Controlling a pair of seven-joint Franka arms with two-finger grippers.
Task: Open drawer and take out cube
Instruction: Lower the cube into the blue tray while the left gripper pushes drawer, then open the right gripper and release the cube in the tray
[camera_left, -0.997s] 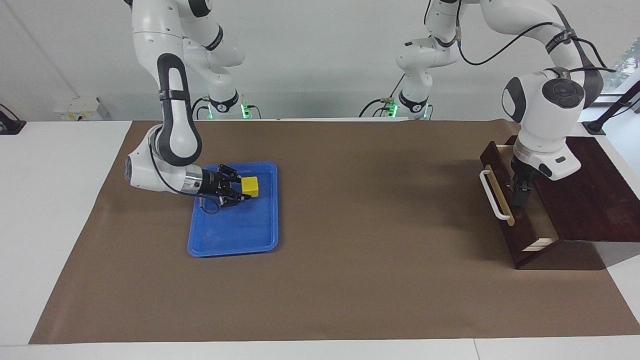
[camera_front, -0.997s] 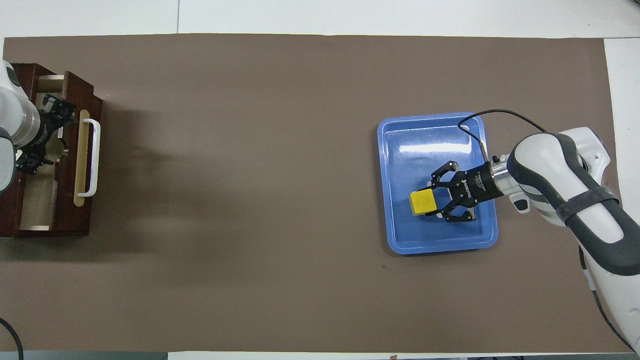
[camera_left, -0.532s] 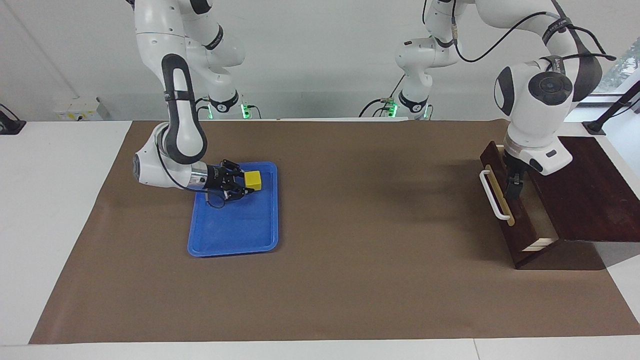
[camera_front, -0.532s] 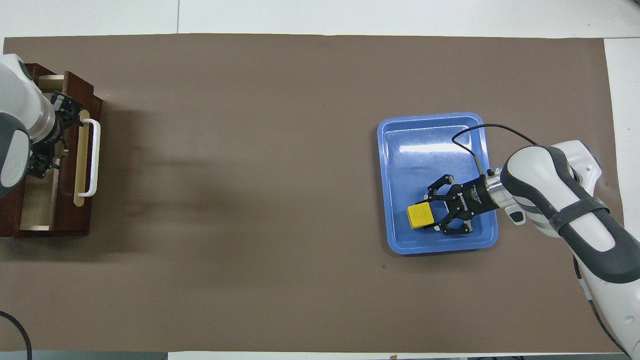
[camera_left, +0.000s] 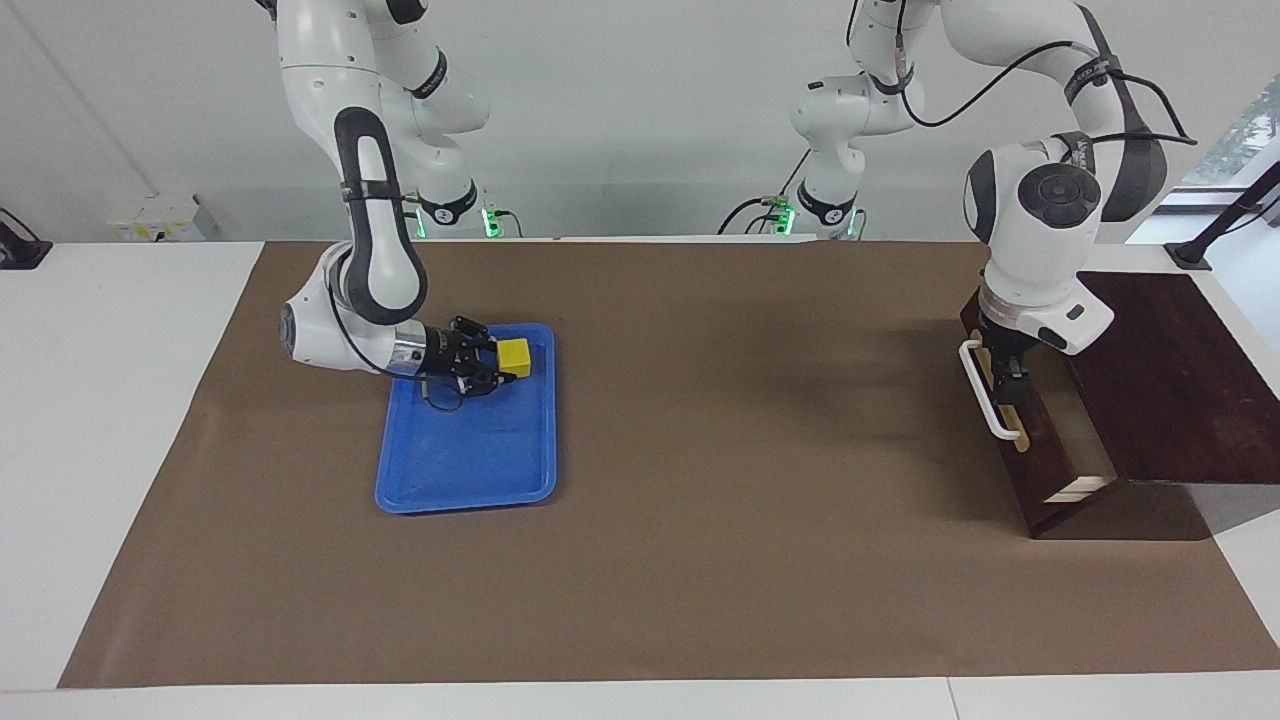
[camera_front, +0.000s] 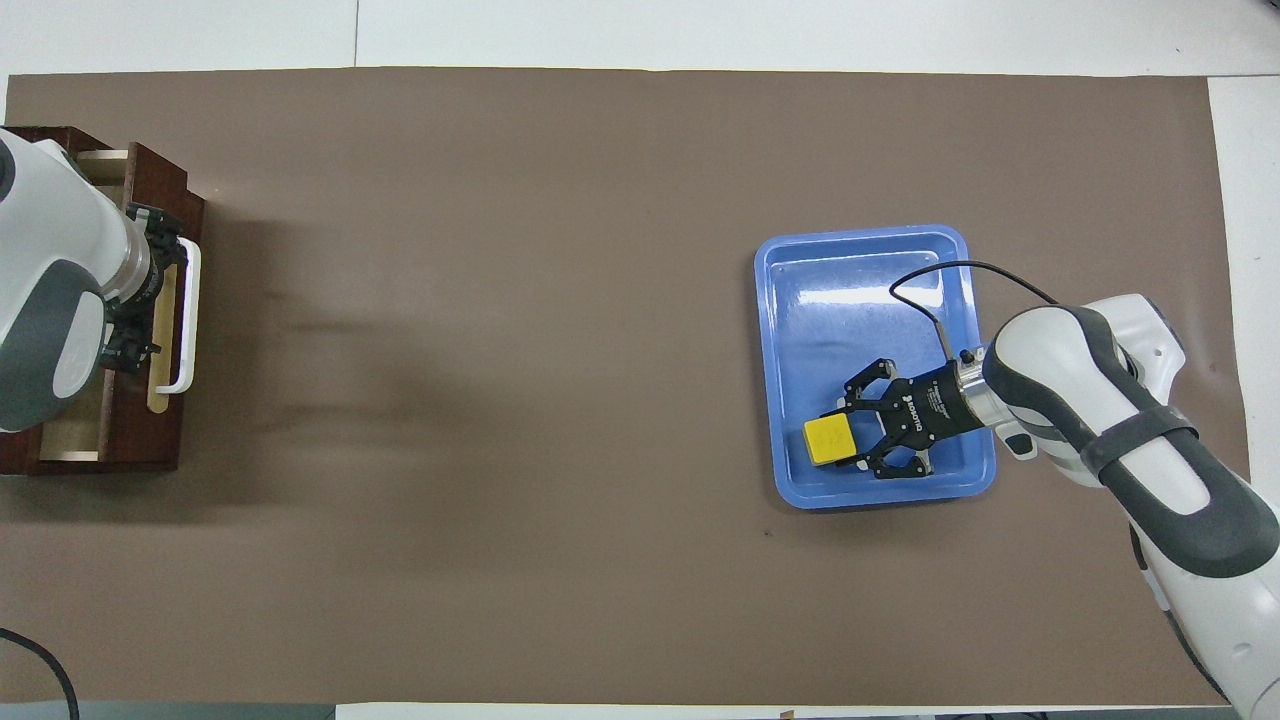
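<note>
The yellow cube sits low inside the blue tray's rim in the overhead view, so it is now time for my right gripper to open.
The dark wooden drawer stands pulled out of its box at the left arm's end of the table, and its pale interior shows. It has a white bar handle. My left gripper hangs over the drawer's front panel, close to the handle, with its fingers spread and empty; it also shows in the overhead view. My right gripper lies nearly level over the blue tray. It is shut on the small yellow cube, which sits at its fingertips. The cube also shows in the overhead view.
Brown paper covers the table. The dark box top rises over the drawer. The blue tray lies at the right arm's end and holds nothing else.
My right gripper has carried the cube over the tray toward the robots. My left gripper has moved over the drawer's front panel by the handle.
</note>
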